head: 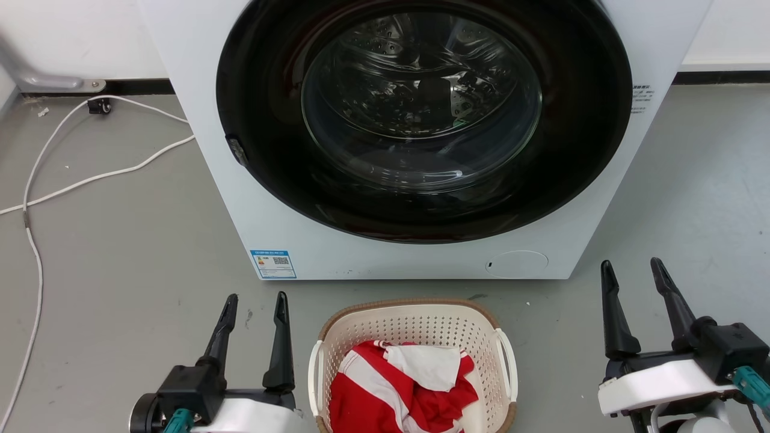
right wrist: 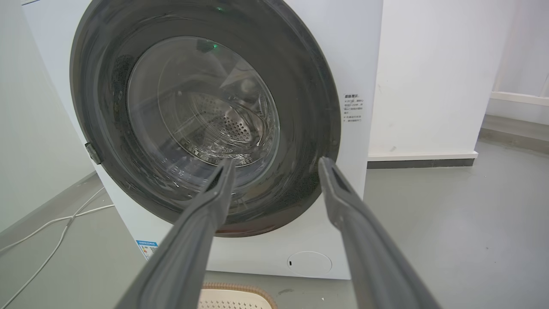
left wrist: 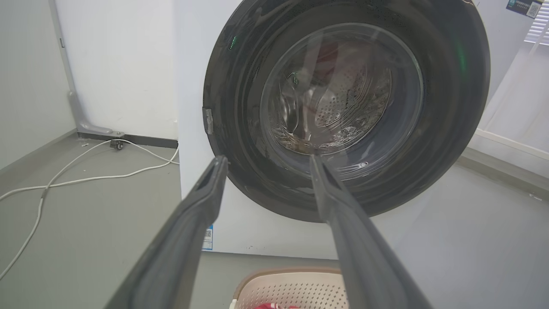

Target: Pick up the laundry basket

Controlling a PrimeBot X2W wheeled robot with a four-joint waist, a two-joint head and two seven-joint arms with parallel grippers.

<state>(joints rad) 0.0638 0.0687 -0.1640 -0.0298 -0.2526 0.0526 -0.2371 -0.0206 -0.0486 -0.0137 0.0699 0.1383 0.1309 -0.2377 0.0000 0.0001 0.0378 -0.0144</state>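
Observation:
I need to grab the basket by its slim white side handle [head: 314, 378] with my left gripper next, because the laundry basket's body [head: 418, 328] is far wider than my open fingers.
The laundry basket [head: 415, 328], cream perforated plastic with a brown woven-look rim and white side handles, stands on the grey floor just in front of the washing machine, with red-and-white cloth [head: 403, 385] in it. Its far rim also peeks in at the bottom of the left wrist view [left wrist: 291, 285] and the right wrist view [right wrist: 233, 296]. My left gripper [head: 255, 300] hovers open to the basket's left, apart from it. My right gripper [head: 631, 267] is open well to the basket's right. Nothing lies between either pair of fingers.
The white washing machine [head: 337, 252] with its dark round door [head: 421, 120] shut stands right behind the basket. A white cable [head: 36, 198] snakes over the floor at the left. Bare grey floor lies on both sides of the basket.

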